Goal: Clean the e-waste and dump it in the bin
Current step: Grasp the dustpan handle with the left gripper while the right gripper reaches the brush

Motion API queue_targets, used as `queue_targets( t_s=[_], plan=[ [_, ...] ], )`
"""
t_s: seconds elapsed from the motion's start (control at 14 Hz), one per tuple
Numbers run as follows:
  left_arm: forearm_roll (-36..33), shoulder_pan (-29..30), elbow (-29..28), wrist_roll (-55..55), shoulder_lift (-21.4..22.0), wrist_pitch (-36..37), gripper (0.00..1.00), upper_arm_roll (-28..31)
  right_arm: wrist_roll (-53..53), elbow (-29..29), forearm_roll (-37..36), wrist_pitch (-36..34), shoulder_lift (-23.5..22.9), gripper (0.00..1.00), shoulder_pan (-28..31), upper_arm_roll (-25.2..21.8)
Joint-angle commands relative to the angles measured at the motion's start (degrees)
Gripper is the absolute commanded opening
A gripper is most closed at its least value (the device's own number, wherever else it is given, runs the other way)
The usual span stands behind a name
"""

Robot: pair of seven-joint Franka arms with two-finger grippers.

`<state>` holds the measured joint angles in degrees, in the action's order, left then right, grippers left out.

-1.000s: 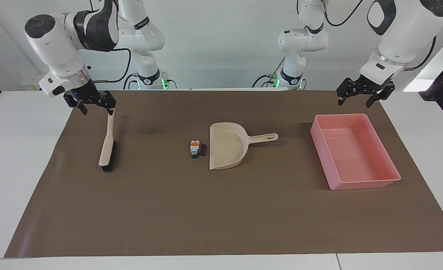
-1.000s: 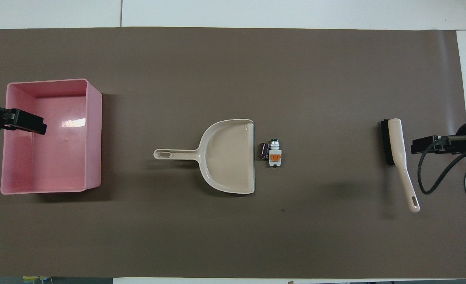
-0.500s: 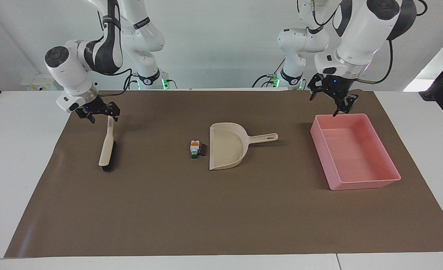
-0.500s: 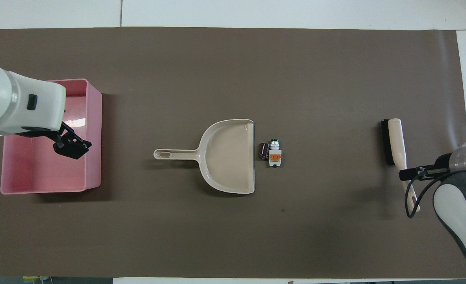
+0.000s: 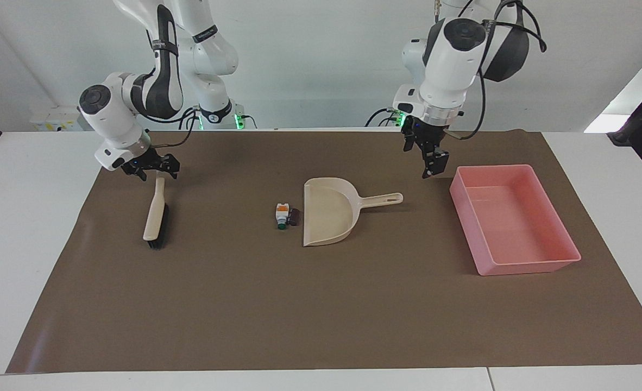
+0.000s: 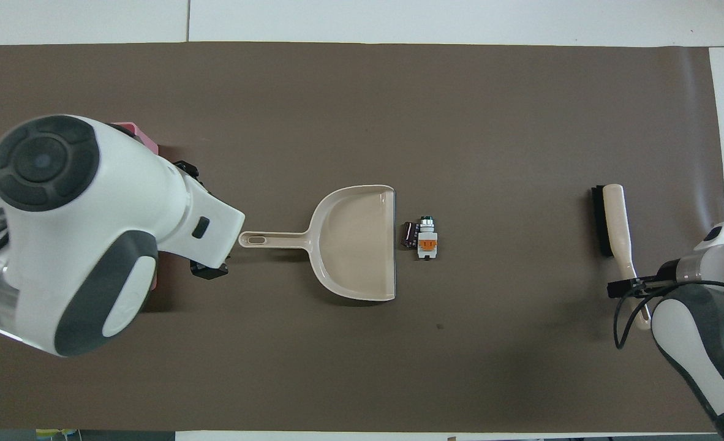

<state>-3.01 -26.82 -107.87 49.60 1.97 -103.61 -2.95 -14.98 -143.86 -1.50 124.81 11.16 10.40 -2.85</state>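
In the overhead view my right gripper's fingers are low around the brush handle [image 6: 626, 257], so my right gripper closes on that handle next.
The e-waste lies on the brown mat just outside the dustpan's mouth: a white piece with orange and green parts [image 5: 282, 213] [image 6: 427, 239] and a dark stub [image 5: 294, 217] [image 6: 408, 234] touching it. The beige dustpan [image 5: 329, 214] [image 6: 356, 242] lies flat, its handle pointing at the pink bin [image 5: 533, 266]. In the overhead view my left arm hides nearly all of the bin [image 6: 132, 128]. My left gripper [image 5: 419, 157] hangs open and empty over the mat between the dustpan's handle and the bin. My right gripper [image 5: 151, 172] [image 6: 628, 288] is open, low over the handle of the brush [image 5: 155, 214] [image 6: 613, 220].
The brush lies flat at the right arm's end of the mat, bristles away from the robots. The mat's edge [image 5: 299, 369] runs along the side away from the robots, with white table around it.
My left gripper has swung from above the bin to the gap by the dustpan's handle. My right gripper has come down over the brush handle's end. Nothing on the mat moved.
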Motion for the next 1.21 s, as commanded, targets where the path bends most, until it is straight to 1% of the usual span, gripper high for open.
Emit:
queue_targets(
  t_s=[0.0,0.07,0.21,0.29,0.5,0.57,0.64,0.71,0.79,0.93,1.0,1.14],
  plan=[
    [-3.0,-4.2,-0.9,-0.8,-4.1,-2.6,1.0,0.8,-3.0,-1.2,-0.5,1.1,1.0,0.95,0.9,0.5],
    [-3.0,-4.9,-0.9,-1.6,-5.3,-3.2,1.0,0.8,-3.0,-1.3,-0.5,1.1,1.1,0.91,0.9,0.5],
    [-3.1,-6.5,-1.3,-3.1,-7.9,-4.7,1.0,0.8,-3.4,-1.7,-0.5,1.1,1.1,0.76,1.0,0.5],
    [-3.3,-6.7,-2.3,-3.4,-8.6,-6.2,1.0,0.8,-3.4,-1.7,-0.5,1.0,1.1,0.73,1.0,0.5],
    [-4.0,-7.1,-5.6,-5.7,-8.5,-10.7,0.98,0.8,-3.5,-1.9,-0.5,1.0,1.1,0.64,1.6,0.5],
    [-4.1,-7.1,-5.8,-5.8,-8.5,-10.9,0.94,0.9,-3.5,-1.9,-0.5,1.0,1.1,0.55,1.6,0.5],
    [-4.7,-7.1,-6.2,-5.8,-8.6,-11.3,0.97,0.8,-3.4,-1.9,-0.5,1.0,1.1,0.4,1.6,0.5],
    [-4.8,-7.0,-6.4,-5.8,-8.8,-12.9,0.97,0.8,-3.3,-1.8,-0.5,1.0,1.1,0.03,1.6,0.5],
    [-4.8,-7.2,-6.7,-5.8,-9.6,-13.6,0.97,0.8,-2.3,-1.8,-0.5,1.1,1.1,0.0,1.6,0.5],
    [-5.2,-7.9,-6.7,-5.8,-10.1,-14.0,0.97,0.8,-0.4,-1.3,-0.5,1.0,1.1,0.0,1.0,0.5],
    [-5.6,-7.9,-6.5,-5.9,-11.3,-14.1,0.97,0.8,-0.4,-1.2,-0.5,0.8,1.0,0.0,0.9,0.6],
    [-6.5,-9.1,-6.3,-7.6,-13.0,-14.6,0.97,0.9,0.0,0.8,-0.5,-0.6,0.5,0.0,0.9,0.6]
  ],
)
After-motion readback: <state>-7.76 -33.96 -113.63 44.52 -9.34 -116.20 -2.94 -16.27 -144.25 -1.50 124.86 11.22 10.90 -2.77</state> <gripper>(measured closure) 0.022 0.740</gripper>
